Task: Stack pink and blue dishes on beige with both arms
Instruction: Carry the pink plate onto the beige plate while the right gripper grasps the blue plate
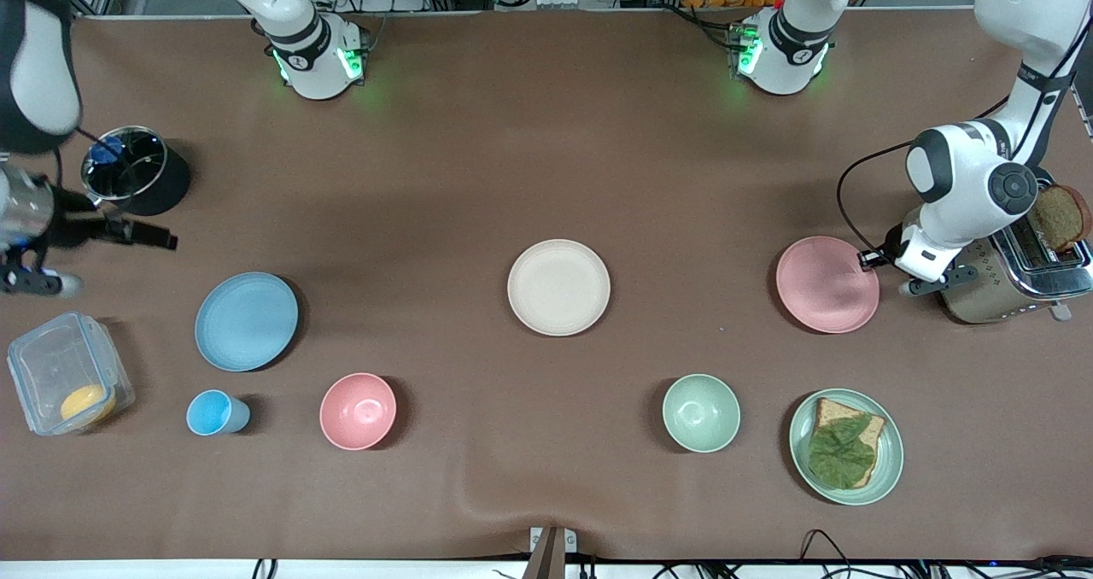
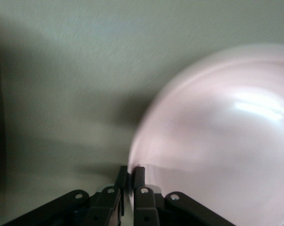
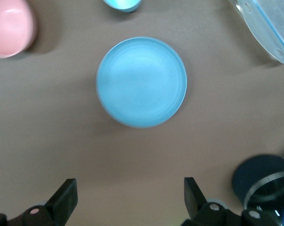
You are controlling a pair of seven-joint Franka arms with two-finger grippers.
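Note:
The light blue plate needs to be stacked on the beige plate (image 1: 558, 287), so my right gripper should next grab the light blue plate by its rim (image 1: 231, 277).
The pastel pink plate (image 1: 827, 284) (image 2: 217, 141) lies toward the left arm's end of the table, beside the toaster. My left gripper (image 1: 873, 260) (image 2: 131, 172) is shut on its rim at the toaster side. The light blue plate (image 1: 247, 321) (image 3: 141, 82) lies flat toward the right arm's end. My right gripper (image 1: 98, 259) (image 3: 130, 195) hangs open and empty above the table between that plate and a black saucepan, touching nothing. The beige plate (image 1: 558, 287) sits bare in the middle of the table.
Nearer the front camera stand a blue cup (image 1: 213, 412), a pink bowl (image 1: 358, 411), a green bowl (image 1: 701, 412) and a green plate (image 1: 888, 468) with bread and a leaf. A clear box (image 1: 64, 383), a black saucepan (image 1: 132, 169) and a toaster (image 1: 1016, 271) flank the ends.

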